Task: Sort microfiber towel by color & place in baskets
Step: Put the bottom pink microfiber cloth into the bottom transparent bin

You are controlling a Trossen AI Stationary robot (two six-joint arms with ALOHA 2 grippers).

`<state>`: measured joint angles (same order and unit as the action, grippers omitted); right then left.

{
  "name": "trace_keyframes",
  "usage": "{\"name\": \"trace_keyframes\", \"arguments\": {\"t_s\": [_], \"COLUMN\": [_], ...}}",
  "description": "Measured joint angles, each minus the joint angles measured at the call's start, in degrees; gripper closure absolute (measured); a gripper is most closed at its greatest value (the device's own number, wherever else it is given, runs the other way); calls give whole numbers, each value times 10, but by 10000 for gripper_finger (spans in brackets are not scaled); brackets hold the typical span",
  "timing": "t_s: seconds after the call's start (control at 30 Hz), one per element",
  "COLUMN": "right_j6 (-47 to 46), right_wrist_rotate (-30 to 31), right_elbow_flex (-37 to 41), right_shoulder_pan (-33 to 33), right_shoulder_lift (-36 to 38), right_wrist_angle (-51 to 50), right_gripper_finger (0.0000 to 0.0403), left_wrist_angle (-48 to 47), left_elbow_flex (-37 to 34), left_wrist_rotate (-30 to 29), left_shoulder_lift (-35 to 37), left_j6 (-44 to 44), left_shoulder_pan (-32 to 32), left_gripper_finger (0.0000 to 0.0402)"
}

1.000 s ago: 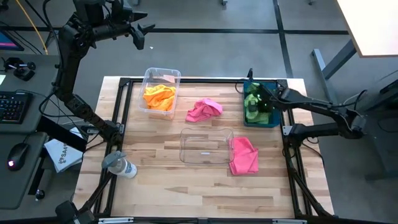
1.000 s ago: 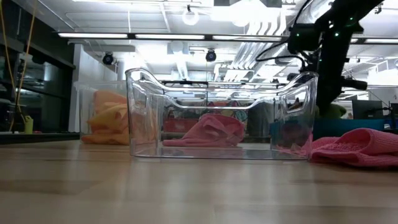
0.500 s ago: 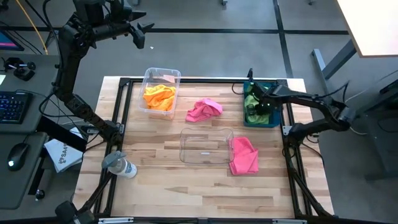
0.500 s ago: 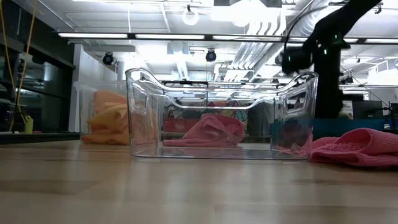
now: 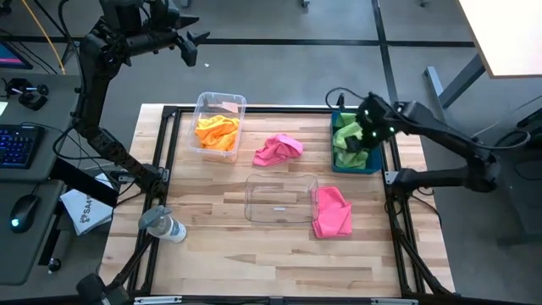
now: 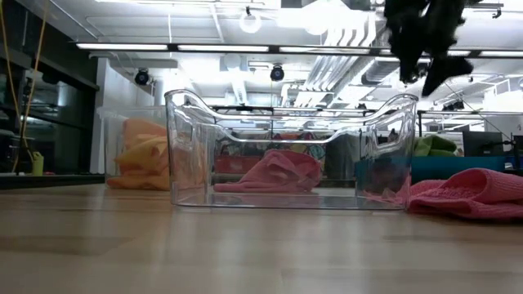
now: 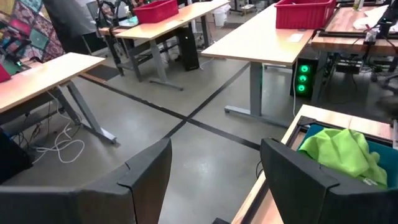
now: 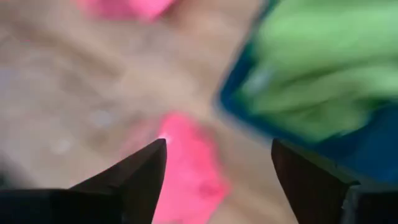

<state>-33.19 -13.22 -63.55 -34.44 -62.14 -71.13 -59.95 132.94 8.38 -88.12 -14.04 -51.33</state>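
I will next take hold of the pink towel by its bunched middle [image 5: 334, 212] with my right gripper. Then I can sort it into the empty clear basket [image 5: 278, 202].
My right gripper [image 5: 364, 134] hangs open above the blue basket [image 5: 375, 163] at the table's far right. Lime green towels [image 5: 345, 135] lie bunched in that basket, and the gripper holds nothing. Orange towels [image 5: 217, 131] fill the clear basket [image 5: 203, 108] at the far left. One pink towel [image 5: 278, 149] lies on the table's far middle. Another pink towel [image 5: 332, 212] lies against the right side of the clear basket [image 5: 281, 198] in the middle. My left gripper [image 5: 193, 47] waits open, high beyond the table's far left corner.
A clear plastic bottle [image 5: 165, 225] lies at the table's left edge, with a white printed bag [image 5: 87, 210] on the floor between the desk and the table. Black frame rails [image 5: 254, 109] run along the far, left and right edges. The table's near half is bare wood.
My right gripper has risen up out of the blue basket and tipped and rolled as it rose. It now stands open above the basket. The green towels stay in the basket.
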Motion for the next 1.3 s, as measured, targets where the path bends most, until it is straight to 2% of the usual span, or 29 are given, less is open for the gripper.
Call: {"name": "trace_keyframes", "arguments": {"t_s": [0.1, 0.2, 0.37, 0.43, 0.5, 0.63, 0.83, 0.93, 1.03, 1.1, 1.17, 1.2, 1.23, 1.3], "right_j6": [-70, -149, -282, -321, -344, -354, -332, -335, -328, -315, -303, -297, -295, -302], "right_wrist_rotate": [-26, 18, 89, 112, 139, 194, 211, 232, 256, 252, 223, 206, 191, 182], "right_elbow_flex": [17, 71, 185, 223, 254, 293, 318, 317, 312, 306, 298, 294, 289, 270], "right_shoulder_pan": [92, 199, 345, 384, 415, 459, 511, 535, 562, 578, 595, 604, 609, 618], "right_shoulder_lift": [26, 36, 17, -6, -35, -89, -155, -189, -207, -206, -192, -177, -162, -119], "right_wrist_angle": [-9, 3, 180, 225, 243, 301, 414, 412, 396, 382, 343, 313, 282, 190], "right_gripper_finger": [111, 110, 110, 110, 110, 110, 110, 115, 164, 239, 339, 370, 380, 377], "left_wrist_angle": [-12, -25, -11, -4, 4, 26, 91, 94, 105, 107, 110, 110, 109, 106], "left_elbow_flex": [0, 0, 1, 1, 1, 1, -1, 0, 0, 0, 0, 0, 0, 0], "left_wrist_rotate": [9, 47, 140, 149, 138, 73, 61, 18, -20, -20, -15, -16, -18, -48], "left_shoulder_lift": [0, 0, -12, -23, -36, -69, -110, -109, -110, -106, -100, -96, -93, -85], "left_j6": [1, 14, 83, 100, 117, 144, 222, 259, 286, 272, 240, 224, 210, 188], "left_shoulder_pan": [0, 0, 30, 62, 106, 208, 361, 431, 494, 534, 569, 584, 596, 608], "left_gripper_finger": [168, 168, 168, 168, 168, 168, 168, 168, 168, 168, 168, 168, 168, 168]}}
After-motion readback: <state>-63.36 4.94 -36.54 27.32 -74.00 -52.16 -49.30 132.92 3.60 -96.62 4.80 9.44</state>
